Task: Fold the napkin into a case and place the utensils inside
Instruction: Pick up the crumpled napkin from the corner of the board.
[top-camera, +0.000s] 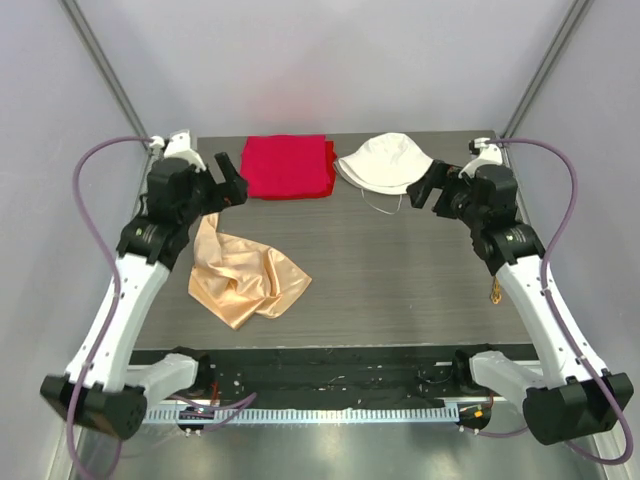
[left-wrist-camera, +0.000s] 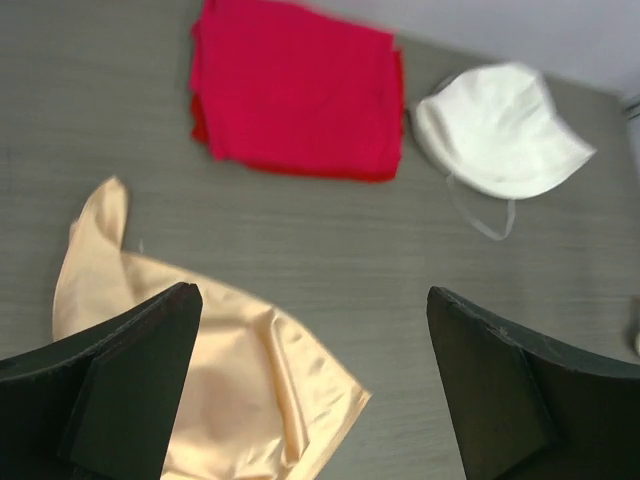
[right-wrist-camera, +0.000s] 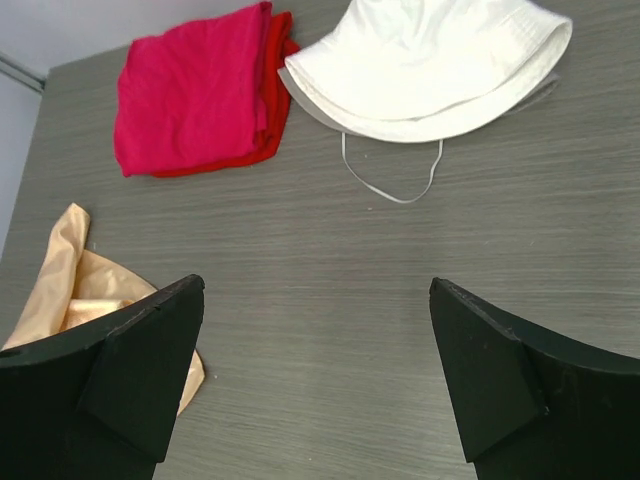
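My left gripper will next pinch the napkin's far corner to spread the napkin for folding. That leaves another corner for my right gripper.
The peach-tan satin napkin lies crumpled and unfolded at the left of the dark table. It also shows in the left wrist view and at the left edge of the right wrist view. My left gripper is open and empty, held above the table just behind the napkin; its jaws stand wide apart. My right gripper is open and empty, held above the table's right side near the hat; its jaws stand wide apart. No folded case and no white utensil shows clearly.
A thick folded red cloth lies at the back centre, with a white bucket hat and its strap beside it on the right. A small tan object sits at the table's right edge under the right arm.
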